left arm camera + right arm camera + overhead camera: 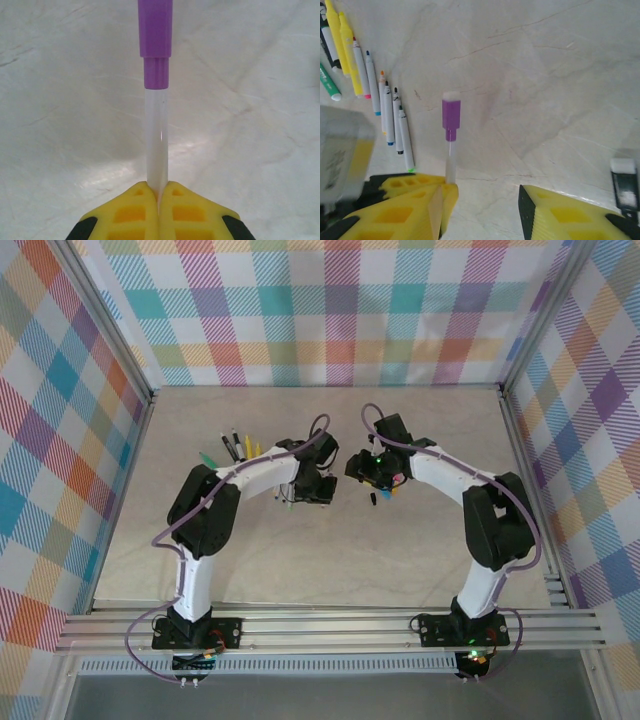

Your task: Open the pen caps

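Observation:
My right gripper should grab the purple cap (pixel 155 31) next so that it can pull the pen open, and it should leave the pen's body to my left gripper.
My left gripper (pixel 159 192) is shut on the clear white barrel (pixel 156 140) of a pen, and the purple pen cap (pixel 155 35) sits on the far end. In the right wrist view the same purple cap (pixel 451 116) stands above the left gripper's yellow fingers (pixel 407 184). My right gripper (pixel 485 205) is open just right of that pen, with nothing between its fingers. From above, the left gripper (pixel 312 490) and right gripper (pixel 380 478) face each other at mid-table. Several other pens (pixel 387 112) lie in a row.
The loose pens (pixel 238 448) lie on the marble tabletop (pixel 330 560) just left of the left gripper, among them yellow ones (pixel 347 50) and a green one (pixel 329 85). A blurred black-and-white object (pixel 625 182) shows at the right edge. Checked walls (pixel 330 310) enclose the table.

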### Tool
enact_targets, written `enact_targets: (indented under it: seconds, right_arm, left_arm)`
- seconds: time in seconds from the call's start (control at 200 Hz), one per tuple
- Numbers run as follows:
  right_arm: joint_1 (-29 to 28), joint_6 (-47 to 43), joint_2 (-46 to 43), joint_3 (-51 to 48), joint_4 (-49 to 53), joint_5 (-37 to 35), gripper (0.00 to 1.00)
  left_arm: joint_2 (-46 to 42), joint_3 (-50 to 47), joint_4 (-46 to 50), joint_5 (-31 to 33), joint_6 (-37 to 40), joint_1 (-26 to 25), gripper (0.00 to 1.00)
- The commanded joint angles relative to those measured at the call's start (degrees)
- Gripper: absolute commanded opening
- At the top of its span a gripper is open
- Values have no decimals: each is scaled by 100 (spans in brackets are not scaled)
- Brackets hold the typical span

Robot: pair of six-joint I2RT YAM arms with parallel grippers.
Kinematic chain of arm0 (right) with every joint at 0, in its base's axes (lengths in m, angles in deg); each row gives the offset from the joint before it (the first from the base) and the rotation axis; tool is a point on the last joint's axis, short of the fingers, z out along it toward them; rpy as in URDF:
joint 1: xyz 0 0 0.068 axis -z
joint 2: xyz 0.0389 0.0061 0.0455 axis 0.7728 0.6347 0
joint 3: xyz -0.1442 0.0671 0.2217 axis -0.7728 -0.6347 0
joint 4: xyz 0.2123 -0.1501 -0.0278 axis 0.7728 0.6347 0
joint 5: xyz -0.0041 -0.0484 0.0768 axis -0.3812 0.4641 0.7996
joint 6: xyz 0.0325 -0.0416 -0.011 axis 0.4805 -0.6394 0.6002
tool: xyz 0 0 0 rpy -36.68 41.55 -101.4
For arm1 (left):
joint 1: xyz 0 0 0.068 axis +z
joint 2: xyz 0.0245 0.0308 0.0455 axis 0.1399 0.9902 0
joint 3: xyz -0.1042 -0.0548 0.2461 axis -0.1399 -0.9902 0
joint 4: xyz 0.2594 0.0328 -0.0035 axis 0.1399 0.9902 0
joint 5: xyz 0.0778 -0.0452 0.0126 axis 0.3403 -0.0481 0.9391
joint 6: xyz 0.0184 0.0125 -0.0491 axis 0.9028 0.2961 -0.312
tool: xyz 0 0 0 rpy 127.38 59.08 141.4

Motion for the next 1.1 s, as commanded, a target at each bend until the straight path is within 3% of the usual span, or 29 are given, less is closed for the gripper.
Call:
enact_targets:
  seconds: [0.0, 0.405, 0.87, 0.985, 1.045, 1.095]
  right_arm:
    - [5, 247, 159, -38, -243, 374, 46]
    - [4, 732, 261, -205, -1003, 996, 48]
    - [-3, 884, 745, 77, -1265, 1187, 46]
    - [-3, 989, 892, 244, -1397, 1208, 24]
    - [-4, 1031, 919, 290, -1441, 1198, 2]
    - [-3, 1038, 916, 318, -1447, 1203, 0]
  left_arm:
    - [-436, -124, -284, -507, 116, -30, 0]
    - [-785, -319, -358, -881, 97, -47, 0]
    - [-1008, -426, -342, -1021, 140, -56, 0]
    - [-999, -408, -240, -1009, 205, -56, 0]
    - [-1015, -424, -185, -967, 240, -56, 0]
    - [-1025, -443, -150, -919, 269, -56, 0]
